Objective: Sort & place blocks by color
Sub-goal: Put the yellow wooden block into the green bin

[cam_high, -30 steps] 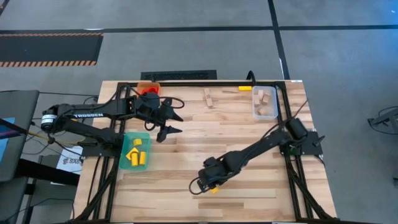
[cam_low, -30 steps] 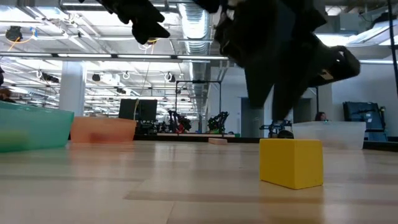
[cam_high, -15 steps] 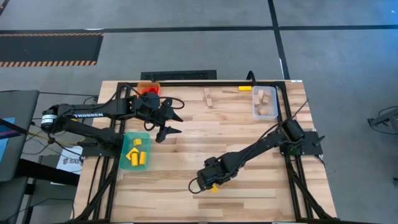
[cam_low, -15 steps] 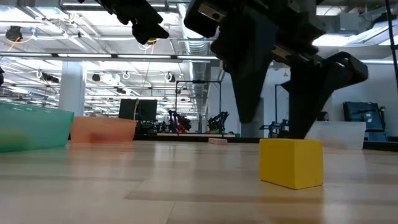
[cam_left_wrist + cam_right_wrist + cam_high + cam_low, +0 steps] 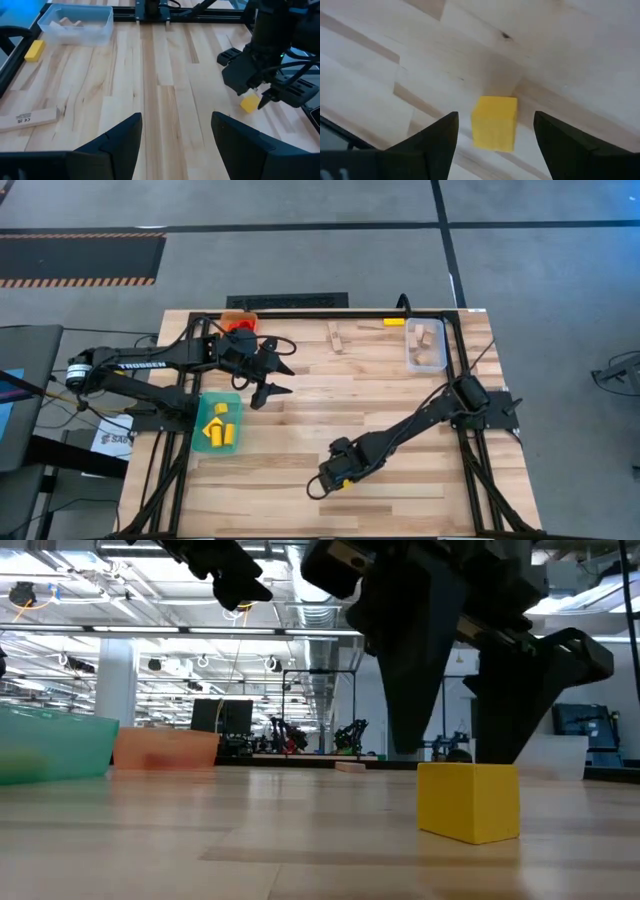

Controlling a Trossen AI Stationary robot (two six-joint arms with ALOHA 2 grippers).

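I'll next grab the yellow cube's opposite sides with my right gripper to sort it into the teal bin point(image 5: 200, 442).
A yellow cube point(image 5: 494, 123) rests flat on the wooden table near its near edge; it also shows in the low view point(image 5: 468, 800) and the left wrist view point(image 5: 250, 103). My right gripper point(image 5: 495, 120) is open and points down over it, with one finger on each side of the cube and a gap to both. The low view shows that gripper point(image 5: 450, 755) with its fingertips down at the cube's top. My left gripper point(image 5: 288, 378) is open and empty, held above the table beside the teal bin point(image 5: 200, 442). More yellow blocks lie in that bin.
An orange bin point(image 5: 240, 316) sits at the far left and a clear bin point(image 5: 411, 358) with pale wood blocks at the far right. A loose pale wood piece point(image 5: 335, 335) and a yellow bar point(image 5: 394, 322) lie near the far edge. Bare table lies in the middle.
My right gripper has come down and a little toward the near edge, so that its open fingers now stand on either side of the yellow cube. The cube has stayed in place.
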